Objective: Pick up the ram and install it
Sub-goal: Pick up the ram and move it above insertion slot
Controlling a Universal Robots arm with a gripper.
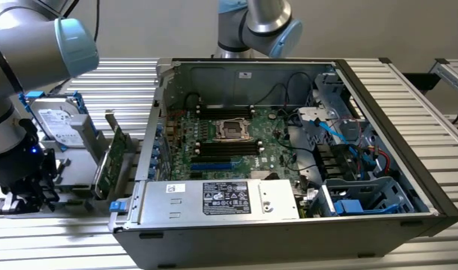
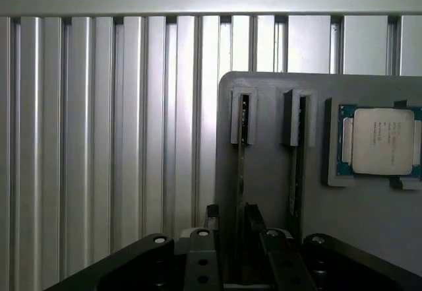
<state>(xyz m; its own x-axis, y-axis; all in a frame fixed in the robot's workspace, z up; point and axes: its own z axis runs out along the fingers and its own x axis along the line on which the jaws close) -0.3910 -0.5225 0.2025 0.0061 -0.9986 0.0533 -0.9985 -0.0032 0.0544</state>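
My gripper needs to take hold of the ram by the bare middle of its long edge point(image 2: 240, 220) next, because the slotted bracket point(image 2: 244, 115) is around the ram's end.
In the wrist view, a grey holder plate point(image 2: 270, 185) carries two slotted brackets. The ram point(image 2: 241, 162) stands on edge in one of them as a thin dark strip, and a second stick point(image 2: 298, 159) stands in the other. My gripper point(image 2: 232, 222) hangs over the first ram, open, with one finger on each side of it and a gap to each. In the exterior view, the gripper point(image 1: 22, 194) is low over the holder at the exterior view's left, outside the open computer case point(image 1: 289, 219). Black memory slots point(image 1: 227, 149) lie on the motherboard beside the processor socket point(image 1: 230, 128).
A processor chip point(image 2: 379, 142) sits in a pocket on the holder plate. A broader green expansion card point(image 1: 112, 163) and a hard drive point(image 1: 58, 121) stand on the holder. A second arm point(image 1: 259, 22) stands behind the case. Cables and a drive cage crowd the case's right side.
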